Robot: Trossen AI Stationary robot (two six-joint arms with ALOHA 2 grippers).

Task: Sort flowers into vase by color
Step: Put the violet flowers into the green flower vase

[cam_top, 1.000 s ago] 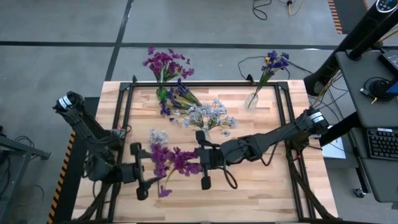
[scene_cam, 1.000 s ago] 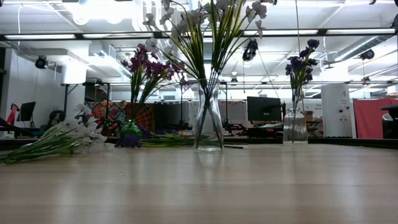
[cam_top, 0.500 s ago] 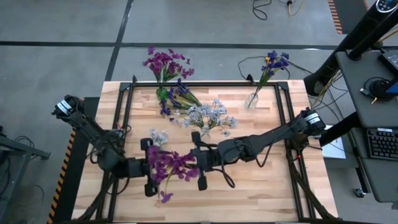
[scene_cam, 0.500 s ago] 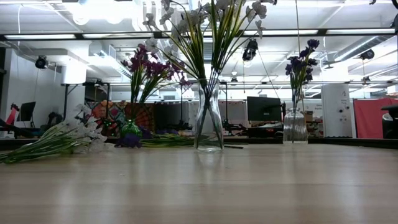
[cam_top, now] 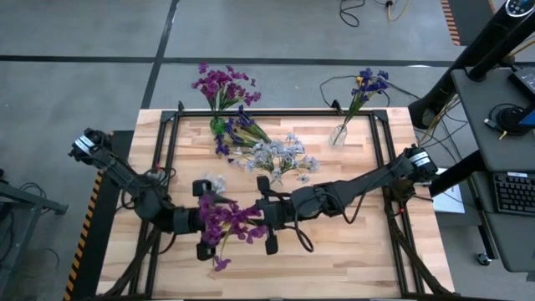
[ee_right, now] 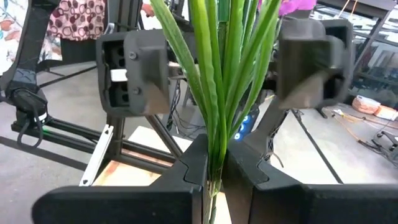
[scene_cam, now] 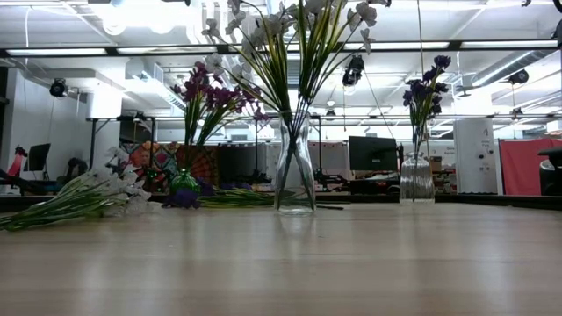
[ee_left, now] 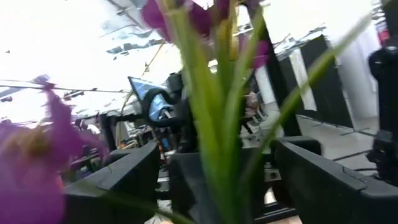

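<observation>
The magenta flower job comes next: my left gripper should grab the green stems of the magenta-purple spray (cam_top: 227,219). Then it can sort the spray into the green vase (cam_top: 219,125) with the other magenta flowers.
My right gripper (cam_top: 257,219) is shut on a magenta-purple flower spray (cam_top: 227,219) above the table's middle. My left gripper (cam_top: 204,220) is open beside it. Its fingers (ee_right: 134,71) stand on either side of the spray's green stems (ee_left: 211,124), apart from them. A green vase (cam_top: 219,125) with magenta flowers, a clear vase (scene_cam: 295,175) with white flowers and a clear vase (cam_top: 338,134) with blue-violet flowers stand along the far side. White-lavender sprays (cam_top: 213,182) lie flat on the table, and so do blue-violet ones (cam_top: 238,130). My right gripper pinches the bundle of green stems (ee_right: 216,155) between its two fingers, below the leaves and blossoms. The fingers come in level from the table's right and lie across the stems. The spray is lifted clear of the table, its stems rising above the fingers.
A black frame (cam_top: 167,150) runs round the tabletop. Cables and a desk with a keyboard (cam_top: 510,192) lie off the right edge. The near half of the wooden tabletop (scene_cam: 351,263) is bare in the low view.
My left gripper has swung toward the table's right, up to the held magenta spray, and has turned, so that its open fingers now stand on either side of the stems. The spray stays in my right gripper.
</observation>
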